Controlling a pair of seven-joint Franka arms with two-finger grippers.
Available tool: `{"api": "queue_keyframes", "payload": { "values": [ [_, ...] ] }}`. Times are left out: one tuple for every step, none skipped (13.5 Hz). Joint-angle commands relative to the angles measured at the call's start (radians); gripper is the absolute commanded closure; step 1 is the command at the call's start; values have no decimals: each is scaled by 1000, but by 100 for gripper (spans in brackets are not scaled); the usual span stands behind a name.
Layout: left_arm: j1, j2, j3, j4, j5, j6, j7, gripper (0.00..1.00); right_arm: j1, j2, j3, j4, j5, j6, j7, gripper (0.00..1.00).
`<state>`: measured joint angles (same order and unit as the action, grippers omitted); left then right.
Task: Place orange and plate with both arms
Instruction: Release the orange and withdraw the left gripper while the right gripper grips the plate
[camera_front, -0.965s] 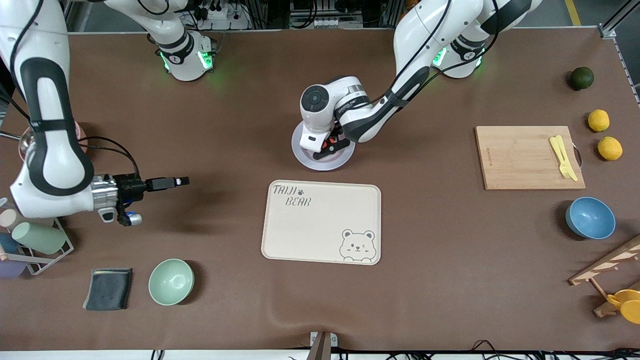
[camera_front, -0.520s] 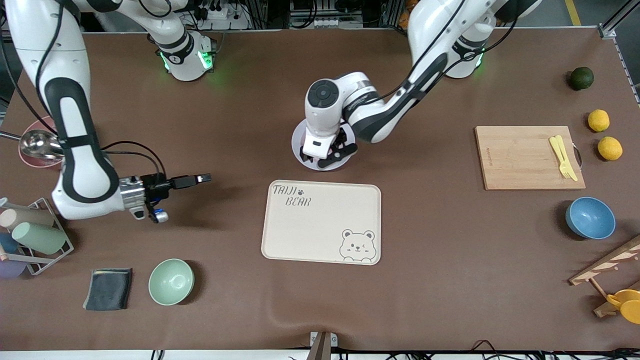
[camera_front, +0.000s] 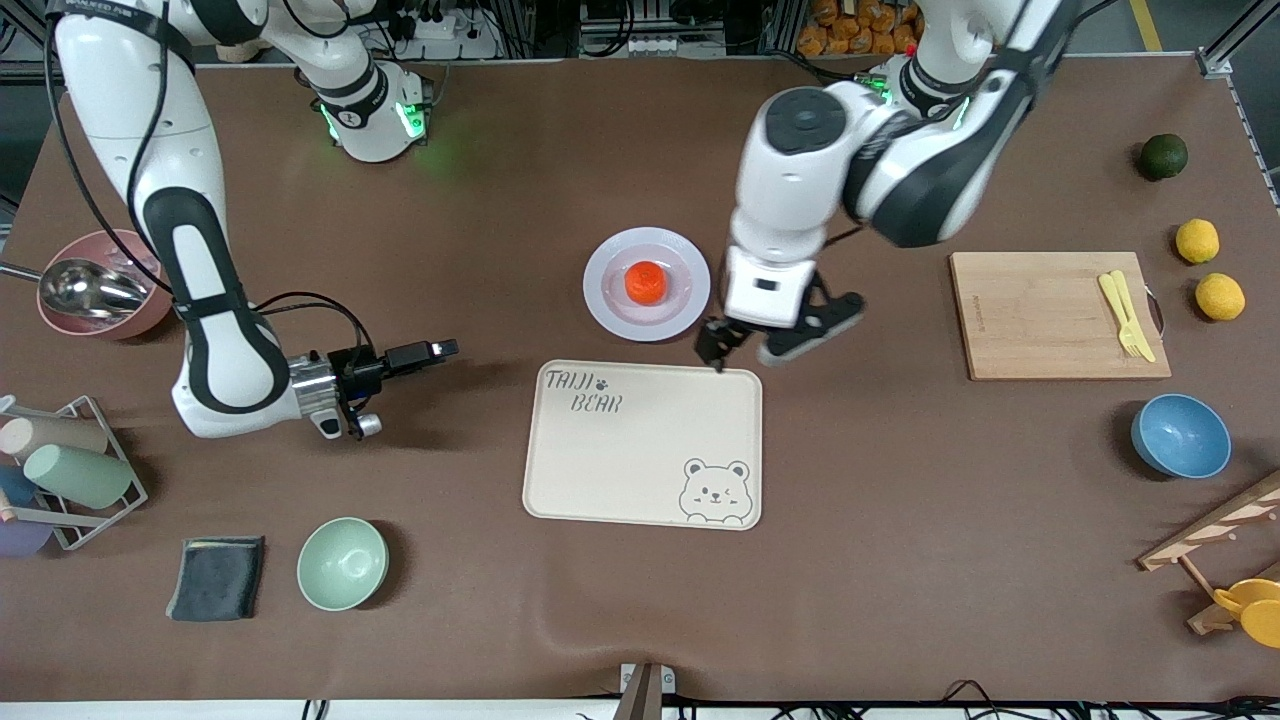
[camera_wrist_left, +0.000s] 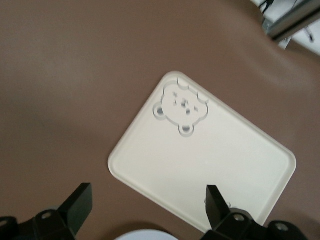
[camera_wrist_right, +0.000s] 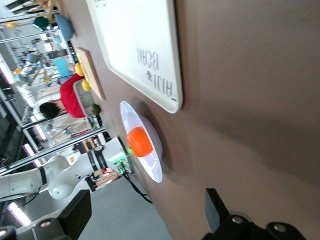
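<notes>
I should pick up the pale plate by its rim (camera_front: 588, 286) with my right gripper next. Then I can bring the orange over to the cream bear tray (camera_front: 640, 445).
The orange (camera_front: 646, 282) sits in the well of the pale plate (camera_front: 603, 303), which lies on the table just farther from the front camera than the cream bear tray (camera_front: 640, 445). My left gripper (camera_front: 765, 340) is open and empty, raised over the table beside the plate, near the tray's corner. Its wrist view shows the tray (camera_wrist_left: 200, 160) and a sliver of the plate (camera_wrist_left: 145, 235). My right gripper (camera_front: 430, 352) is open and empty, low over the table, pointing at the plate from the right arm's end. Its wrist view shows the orange (camera_wrist_right: 139, 141) on the plate (camera_wrist_right: 155, 170).
A wooden cutting board (camera_front: 1040, 315) with yellow cutlery, two lemons (camera_front: 1197, 240), a dark green fruit (camera_front: 1163, 156) and a blue bowl (camera_front: 1180, 435) lie toward the left arm's end. A green bowl (camera_front: 342, 563), dark cloth (camera_front: 215, 577), cup rack (camera_front: 60, 470) and pink bowl (camera_front: 95, 290) lie toward the right arm's end.
My left gripper has let go of the orange on the plate, lifted and moved off toward the left arm's end. My right gripper has moved closer to the plate.
</notes>
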<state>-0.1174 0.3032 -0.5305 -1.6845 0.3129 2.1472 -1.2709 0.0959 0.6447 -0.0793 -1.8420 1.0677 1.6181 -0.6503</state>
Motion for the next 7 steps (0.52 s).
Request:
{"api": "queue_keyframes", "payload": {
  "values": [
    [128, -85, -9, -31, -78, -12, 204, 0, 76, 0, -5, -55, 92, 52, -55, 0],
    [160, -110, -8, -32, -104, -22, 269, 0, 103, 0, -5, -66, 124, 63, -64, 0],
    [182, -124, -6, -27, -110, -65, 301, 0, 119, 0, -5, -81, 149, 71, -69, 0],
    [200, -131, -5, -8, -110, -102, 330, 0, 133, 1, -5, -91, 164, 81, -81, 0],
    [228, -131, -6, 18, -110, -149, 365, 0, 160, 0, -5, -111, 187, 98, -109, 2],
    [238, -127, -5, 63, -115, -195, 405, 0, 180, 1, -5, -140, 224, 127, -158, 10],
    [243, -130, 4, 96, -141, -240, 462, 0, 198, 1, -5, -158, 263, 135, -196, 17]
  ]
}}
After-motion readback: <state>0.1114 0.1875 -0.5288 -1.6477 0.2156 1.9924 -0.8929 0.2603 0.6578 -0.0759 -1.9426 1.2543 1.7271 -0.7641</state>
